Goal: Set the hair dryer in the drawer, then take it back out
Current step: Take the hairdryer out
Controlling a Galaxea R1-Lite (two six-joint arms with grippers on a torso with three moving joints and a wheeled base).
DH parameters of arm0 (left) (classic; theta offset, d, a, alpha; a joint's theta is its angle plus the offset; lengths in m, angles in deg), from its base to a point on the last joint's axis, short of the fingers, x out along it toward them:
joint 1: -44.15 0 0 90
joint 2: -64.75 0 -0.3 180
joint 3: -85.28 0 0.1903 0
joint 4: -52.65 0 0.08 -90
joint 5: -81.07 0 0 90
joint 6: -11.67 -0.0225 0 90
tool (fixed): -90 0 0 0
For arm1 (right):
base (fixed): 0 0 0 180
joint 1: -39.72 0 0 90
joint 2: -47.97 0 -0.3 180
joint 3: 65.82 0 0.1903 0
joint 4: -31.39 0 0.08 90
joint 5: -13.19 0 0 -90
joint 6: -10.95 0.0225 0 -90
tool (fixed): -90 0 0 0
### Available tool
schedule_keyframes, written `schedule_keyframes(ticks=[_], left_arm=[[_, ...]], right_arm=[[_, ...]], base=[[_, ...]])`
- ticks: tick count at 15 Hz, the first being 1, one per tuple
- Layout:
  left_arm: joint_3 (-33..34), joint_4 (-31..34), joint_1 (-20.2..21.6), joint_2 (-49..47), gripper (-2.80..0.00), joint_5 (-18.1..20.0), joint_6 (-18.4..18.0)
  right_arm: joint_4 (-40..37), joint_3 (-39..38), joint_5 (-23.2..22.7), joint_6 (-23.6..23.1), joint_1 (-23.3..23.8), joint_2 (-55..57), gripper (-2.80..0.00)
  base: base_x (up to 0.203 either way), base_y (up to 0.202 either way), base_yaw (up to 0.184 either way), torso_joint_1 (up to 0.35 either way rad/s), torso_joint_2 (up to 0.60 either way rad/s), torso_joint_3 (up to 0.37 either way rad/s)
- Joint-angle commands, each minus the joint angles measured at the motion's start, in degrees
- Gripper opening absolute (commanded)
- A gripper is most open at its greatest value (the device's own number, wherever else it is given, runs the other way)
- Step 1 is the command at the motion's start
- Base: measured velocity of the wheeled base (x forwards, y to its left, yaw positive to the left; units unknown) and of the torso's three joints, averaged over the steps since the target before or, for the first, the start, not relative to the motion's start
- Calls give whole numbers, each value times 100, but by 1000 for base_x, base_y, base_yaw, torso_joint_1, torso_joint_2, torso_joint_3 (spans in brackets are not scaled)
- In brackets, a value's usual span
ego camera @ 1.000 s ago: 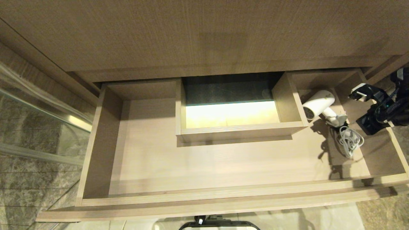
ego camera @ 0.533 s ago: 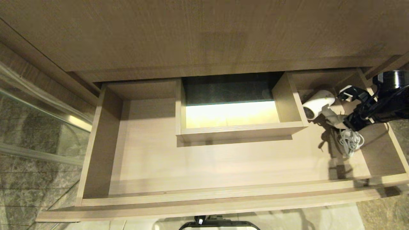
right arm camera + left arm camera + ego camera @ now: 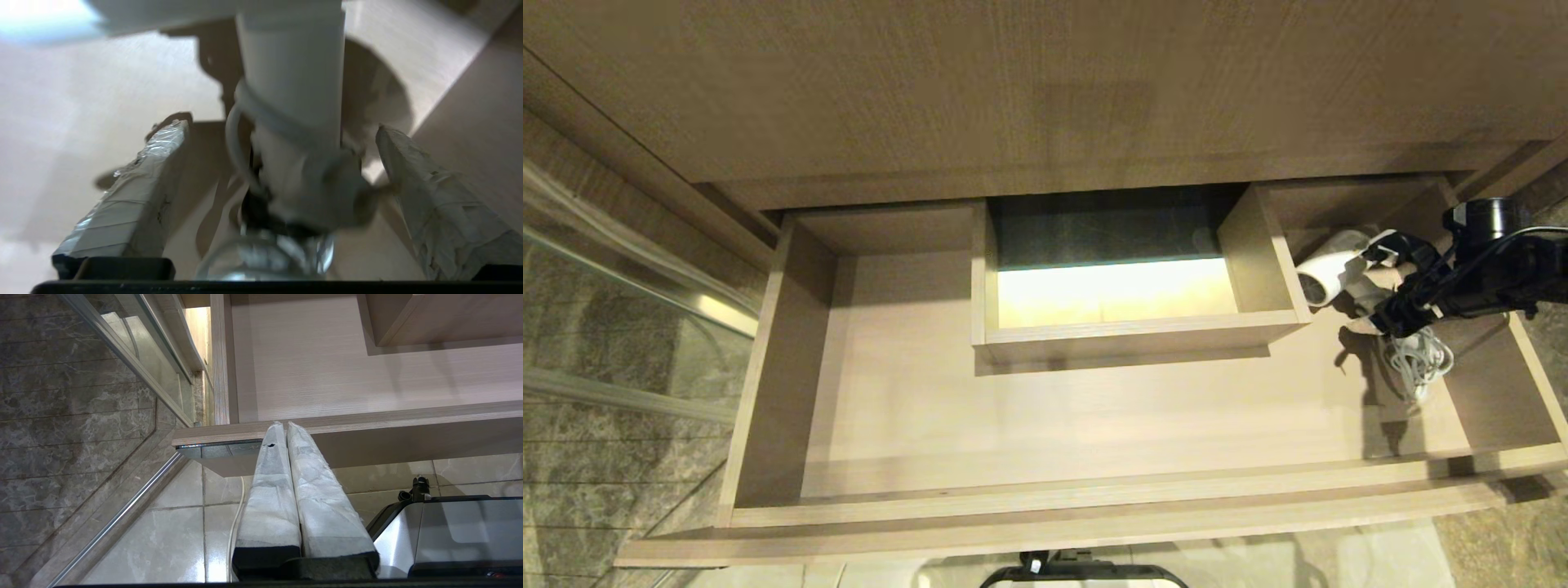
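Observation:
The robot next needs to grab the white hair dryer by its handle [image 3: 296, 83] with its right gripper, to take it back out of the drawer.
The drawer [image 3: 1094, 506] is pulled out, wide, shallow and light wood. The white hair dryer [image 3: 1327, 269] lies on the drawer floor at the back right, its coiled cord [image 3: 1419, 359] bunched in front of it. My right gripper [image 3: 1379, 282] reaches in from the right and is open. In the right wrist view the dryer's handle [image 3: 294, 81] stands between the spread fingers [image 3: 135, 192], with gaps on both sides of the right gripper [image 3: 282, 128]. My left gripper [image 3: 282, 425] is shut and parked below the drawer front [image 3: 408, 416].
A boxed cutout [image 3: 1107, 278] takes up the drawer's mid-back, right beside the dryer. The plain wood panel [image 3: 1013, 82] rises behind. A glass panel [image 3: 621, 286] and marble tiles lie to the left. The drawer's right wall [image 3: 1535, 376] is close to my right arm.
My right gripper has moved left across the drawer's right end to the dryer and stayed open; its fingers now straddle the handle. The dryer and cord have stayed in place.

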Motion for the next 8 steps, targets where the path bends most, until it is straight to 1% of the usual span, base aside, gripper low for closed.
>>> schedule_keyframes(ticks=[1,4,8], left_arm=[[0,6,-4,0,-280,8,0],[9,-2,-2,0,-280,1,0],[1,6,-4,0,-280,-1,0]], right_arm=[[4,152,-109,41,-3,213,-280],[-31,169,-106,18,-5,159,-280],[-210,63,-91,26,-13,-260,-280]], base=[[0,0,0,0,0,0],[0,0,0,0,0,0],[0,0,0,0,0,0]])
